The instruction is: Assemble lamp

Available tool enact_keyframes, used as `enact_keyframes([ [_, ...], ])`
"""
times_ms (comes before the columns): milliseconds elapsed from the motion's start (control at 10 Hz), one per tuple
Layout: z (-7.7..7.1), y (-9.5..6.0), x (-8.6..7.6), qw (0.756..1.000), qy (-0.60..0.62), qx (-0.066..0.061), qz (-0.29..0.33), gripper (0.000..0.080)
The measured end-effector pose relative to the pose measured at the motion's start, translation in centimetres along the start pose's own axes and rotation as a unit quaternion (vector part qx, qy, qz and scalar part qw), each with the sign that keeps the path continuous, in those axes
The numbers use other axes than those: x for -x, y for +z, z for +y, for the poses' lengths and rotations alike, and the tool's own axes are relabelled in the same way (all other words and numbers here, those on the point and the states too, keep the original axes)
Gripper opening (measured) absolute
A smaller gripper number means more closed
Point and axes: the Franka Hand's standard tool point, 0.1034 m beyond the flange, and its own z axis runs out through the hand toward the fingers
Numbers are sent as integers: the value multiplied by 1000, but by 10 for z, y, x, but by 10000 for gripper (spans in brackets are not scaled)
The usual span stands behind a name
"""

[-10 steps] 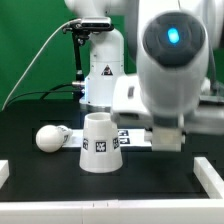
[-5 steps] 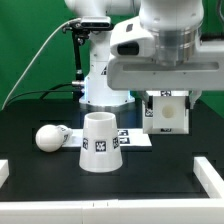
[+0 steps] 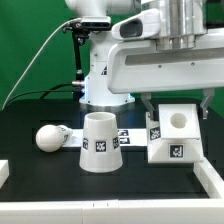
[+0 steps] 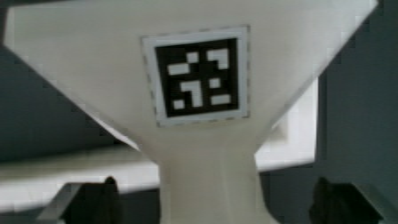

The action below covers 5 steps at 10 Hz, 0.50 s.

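Observation:
The tilted base block hangs short of the white corner bar (image 3: 209,181) in the exterior view. My gripper needs to lower it about 8 cm toward the bar before letting go.
In the exterior view my gripper (image 3: 178,104) is shut on the squarish white base block (image 3: 176,140). One dark finger (image 3: 150,106) stands at each of its upper sides. The block hangs tilted over the black table at the exterior view's right, with a round hole in its top and tags on its faces. In the wrist view the base block (image 4: 199,130) fills the picture between the fingertips of my gripper (image 4: 217,198), its tag facing the camera. The cone shade (image 3: 100,141) stands on the table at the middle. The ball-headed bulb (image 3: 48,137) lies to the left of the shade.
The marker board (image 3: 130,136) lies flat behind the shade. The white robot pedestal (image 3: 104,76) rises at the back. White rails (image 3: 211,176) edge the table at both front corners. A green screen covers the back left.
My gripper has gone up and toward the front right with the base block, which now hangs higher and tilted. The arm's big joint has left the picture. Shade and bulb have not moved.

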Motion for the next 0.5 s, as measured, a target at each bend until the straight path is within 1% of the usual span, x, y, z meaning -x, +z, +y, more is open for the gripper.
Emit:
enact_keyframes([
  [100, 0, 4, 7, 1000, 0, 1, 8, 530],
  [200, 0, 3, 1, 999, -2, -1, 51, 530],
  [300, -1, 5, 3, 996, -6, -1, 84, 530],
  [400, 0, 9, 5, 995, -8, 0, 99, 530],
  [500, 3, 12, 2, 989, -13, 1, 146, 530],
])
